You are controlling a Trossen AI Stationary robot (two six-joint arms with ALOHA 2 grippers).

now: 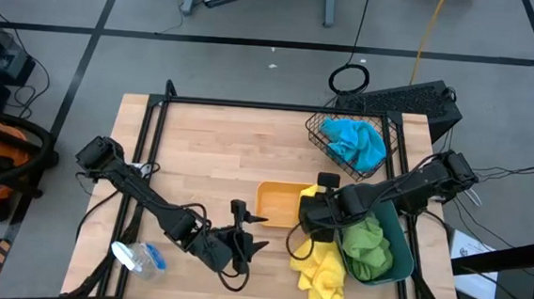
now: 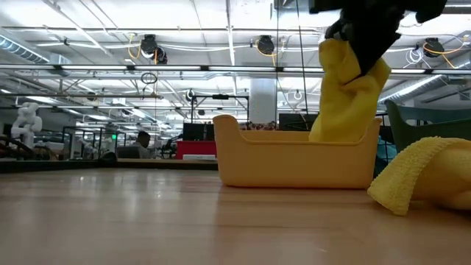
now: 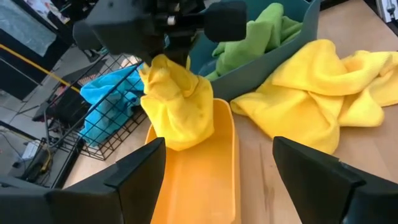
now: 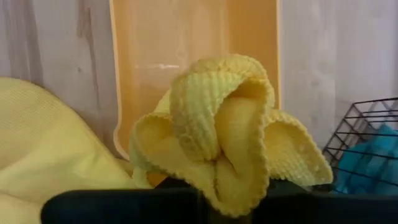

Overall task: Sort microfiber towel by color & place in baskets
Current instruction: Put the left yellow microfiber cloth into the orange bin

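Note:
The towel's folds hang over the orange bin's rim [image 1: 298, 184] [image 4: 278, 93], so the robot's right gripper needs to keep holding the yellow towel. It should lower about 8 cm and move about 5 cm toward the bin's middle before letting go.
My right gripper [image 1: 308, 212] is shut on a yellow towel [image 3: 177, 106] over the shallow orange bin [image 1: 277, 202], near the bin's right end. More yellow towel [image 1: 320, 271] lies heaped on the table in front of the dark teal bin [image 1: 400, 236], which holds green towels [image 1: 369, 246]. The black wire basket [image 1: 317, 134] at the far right holds a blue towel [image 1: 354, 141]. My left gripper [image 1: 254, 232] is open and empty just in front of the orange bin, pointing at it. My right gripper pinches a bunched fold of the yellow towel [image 3: 163, 67] at its top, coming from above with the fingers pointing down. Several layers are gathered in the hold [image 4: 217, 180]. The towel hangs below the fingers, and its lower end [image 2: 335, 132] dips inside the orange bin.
A clear plastic bag with blue on it [image 1: 137, 256] lies at the near left of the table. A black frame runs along the table's far edge and sides [image 1: 251, 104]. Bare wood lies at the table's middle and far left [image 1: 220, 146].

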